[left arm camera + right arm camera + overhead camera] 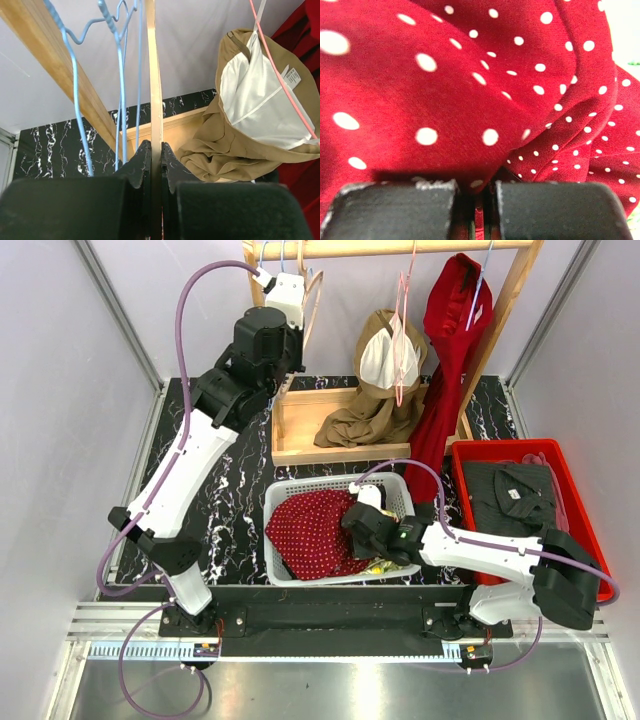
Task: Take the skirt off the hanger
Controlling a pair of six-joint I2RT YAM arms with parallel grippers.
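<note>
The bare wooden hanger reaches upright to the wooden bar beside the blue wire hangers and would stay hanging. My left gripper should open now.
The red skirt with white dots (315,530) lies bunched in the white basket (283,492). My right gripper (352,527) is down in the basket at the skirt's right side. In the right wrist view it (479,192) is shut on a fold of the skirt (470,75), which fills that view. My left gripper (300,285) is up at the wooden rail and is shut on a bare pale wooden hanger (314,302). In the left wrist view the hanger (156,95) runs as a thin upright strip between the closed fingers (156,150).
A tan garment (385,380) hangs on a pink hanger and drapes into the wooden rack base (300,445). A red garment (450,350) hangs to its right. A red bin (462,455) holds dark clothing. Blue wire hangers (75,100) hang beside the left gripper.
</note>
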